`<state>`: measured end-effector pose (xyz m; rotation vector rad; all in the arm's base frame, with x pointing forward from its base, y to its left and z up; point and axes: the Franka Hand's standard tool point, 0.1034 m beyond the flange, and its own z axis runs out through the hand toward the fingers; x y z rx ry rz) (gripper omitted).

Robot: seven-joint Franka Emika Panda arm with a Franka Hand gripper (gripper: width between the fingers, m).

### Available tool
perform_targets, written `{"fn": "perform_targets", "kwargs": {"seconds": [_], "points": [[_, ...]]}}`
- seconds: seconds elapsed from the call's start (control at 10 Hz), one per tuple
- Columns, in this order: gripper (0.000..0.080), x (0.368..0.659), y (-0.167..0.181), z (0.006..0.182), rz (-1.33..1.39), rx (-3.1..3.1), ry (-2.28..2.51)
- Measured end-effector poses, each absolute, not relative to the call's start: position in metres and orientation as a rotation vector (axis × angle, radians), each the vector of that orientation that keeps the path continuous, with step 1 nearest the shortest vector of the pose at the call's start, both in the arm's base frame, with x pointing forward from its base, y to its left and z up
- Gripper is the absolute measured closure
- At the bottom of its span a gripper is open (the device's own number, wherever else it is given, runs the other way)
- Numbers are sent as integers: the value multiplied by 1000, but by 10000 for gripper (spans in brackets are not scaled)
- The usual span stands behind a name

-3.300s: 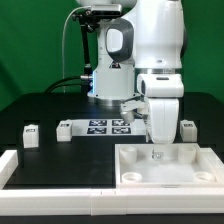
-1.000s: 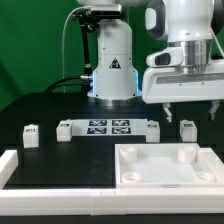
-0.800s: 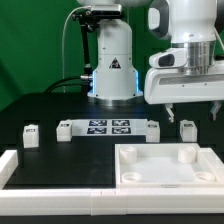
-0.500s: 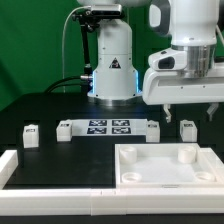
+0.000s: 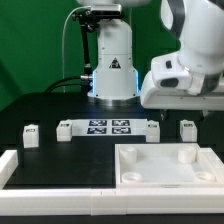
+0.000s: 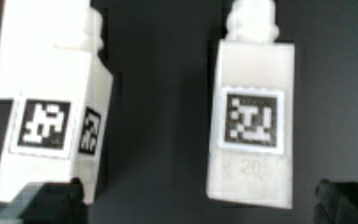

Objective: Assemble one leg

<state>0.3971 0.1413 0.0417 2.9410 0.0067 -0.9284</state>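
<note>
My fingers are above the white leg [image 5: 188,131]. My gripper needs to go about 4 cm toward the leg's knobbed end and about 3 cm lower before it closes on the leg.
Several white legs with marker tags stand in a row on the black table. Two are at the exterior view's right: one [image 5: 153,130] beside the marker board and one [image 5: 187,129] further right. My gripper [image 5: 183,112] hovers open and empty just above these two. In the wrist view both lie below me: one leg [image 6: 252,110] sits between the lines of my dark fingertips [image 6: 354,200], the other [image 6: 51,115] is off to one side. My gripper [image 6: 197,205] holds nothing. The large white tabletop [image 5: 135,172] lies in front with round sockets.
Two more legs [image 5: 30,133] [image 5: 64,130] stand at the exterior view's left. The marker board [image 5: 108,126] lies in the middle of the row. A white L-shaped rail [image 5: 18,166] borders the front left. The arm's base [image 5: 112,60] stands behind.
The gripper rose from the tabletop and went back and to the exterior view's right. In the last half second the hand tilted and came lower over the two right legs.
</note>
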Motion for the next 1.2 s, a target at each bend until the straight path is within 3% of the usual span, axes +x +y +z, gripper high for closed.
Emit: {"fn": "perform_targets", "kwargs": {"seconds": [0.6, 1.2], "points": [[150, 367, 157, 22, -1029, 2894, -36], [150, 363, 155, 20, -1117, 2850, -35]]}}
